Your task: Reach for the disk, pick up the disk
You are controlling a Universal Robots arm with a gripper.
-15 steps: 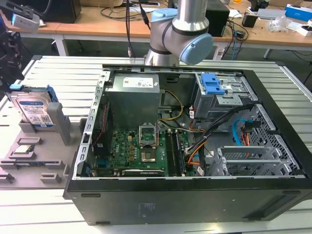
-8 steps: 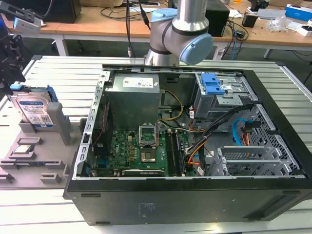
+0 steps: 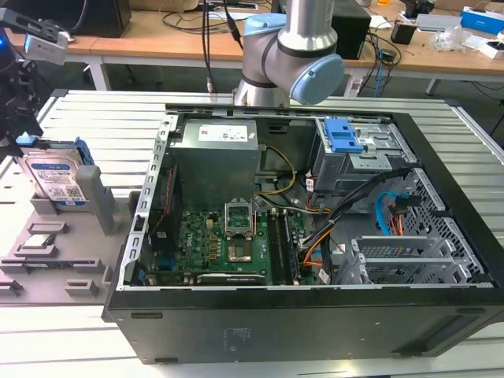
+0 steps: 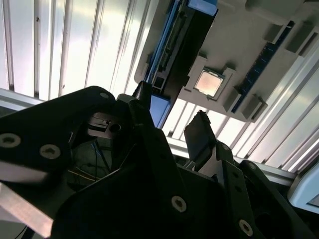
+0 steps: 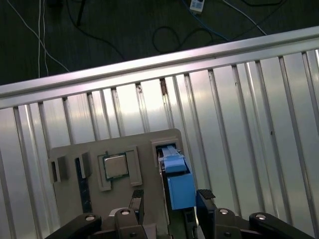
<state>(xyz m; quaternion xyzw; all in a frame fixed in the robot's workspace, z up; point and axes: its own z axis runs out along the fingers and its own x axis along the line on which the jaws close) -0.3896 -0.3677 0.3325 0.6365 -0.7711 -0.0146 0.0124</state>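
My gripper's fingers are still a little too high for the bracket in the first wrist view and closing now would miss, so it is too early to close on the disk's blue bracket (image 3: pixel 57 145). Lowering comes first.
The disk (image 3: pixel 53 177) is a silver hard drive with a blue-and-white label. It stands on edge in a grey holder at the exterior view's left. My black gripper (image 3: pixel 24 134) hangs just above its top corner. In the first wrist view the disk's blue-bracketed edge (image 5: pixel 178 184) lies below my two fingers (image 5: pixel 205 199), and the gripper (image 5: pixel 171 201) is open. The second wrist view shows the same: the gripper (image 4: pixel 172 119) is above the dark edge of the disk (image 4: pixel 177 55) without closing on it.
The grey holder plate (image 3: pixel 79 264) also carries a square processor chip (image 5: pixel 115 166) beside the disk. An open black computer case (image 3: pixel 315 331) sits at the exterior view's right, with a grey power supply (image 3: pixel 216 153) and a blue drive-cage latch (image 3: pixel 345 138). Everything rests on a slatted metal table (image 3: pixel 102 118).
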